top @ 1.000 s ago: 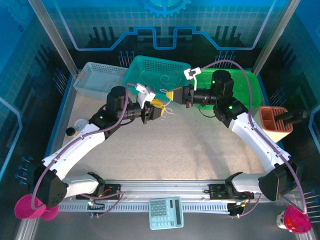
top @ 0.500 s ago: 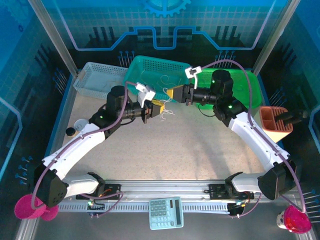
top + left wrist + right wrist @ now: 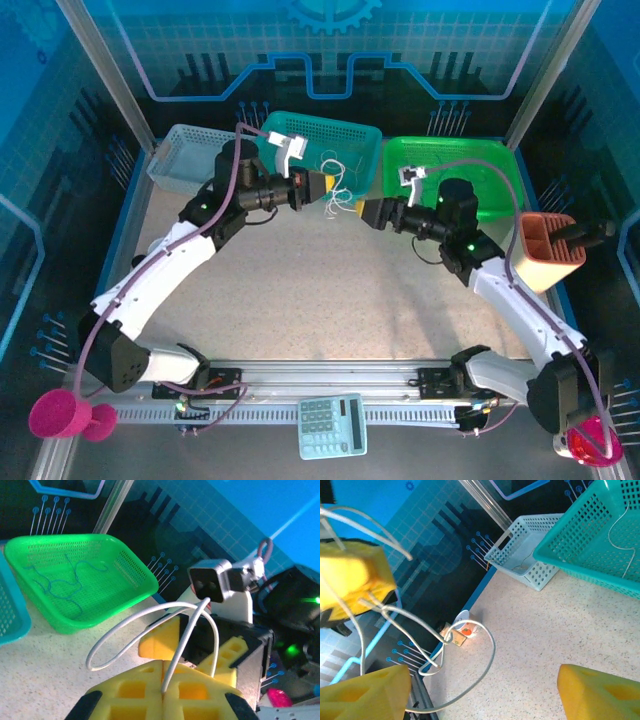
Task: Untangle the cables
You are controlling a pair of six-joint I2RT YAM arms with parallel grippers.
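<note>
The whitish cables need to be untangled, so my right gripper should pinch them next by their free loop. Their free loop is away from where my left gripper holds.
My left gripper (image 3: 328, 184) hangs in front of the teal basket (image 3: 300, 128), shut on the whitish cables (image 3: 340, 194). In the left wrist view its yellow fingers (image 3: 125, 692) pinch a thin white strand, and the cables (image 3: 125, 632) loop out ahead. My right gripper (image 3: 362, 209) stands just to the right and nearer, facing the left one. In the right wrist view its yellow fingertips (image 3: 365, 695) are wide apart. The cables (image 3: 487, 652) curl between them without touching either pad.
A green basket (image 3: 125, 562) holds a thin blue strand (image 3: 60, 580). A pale basket (image 3: 185, 160) stands at the back left. An orange holder (image 3: 548, 250) is at the right, a calculator (image 3: 332, 425) at the near edge, a small cup (image 3: 467, 625) by the left rim.
The right gripper has opened, let go of the cables and drawn back to the right. The left gripper has shut and carried the cables back toward the teal basket.
</note>
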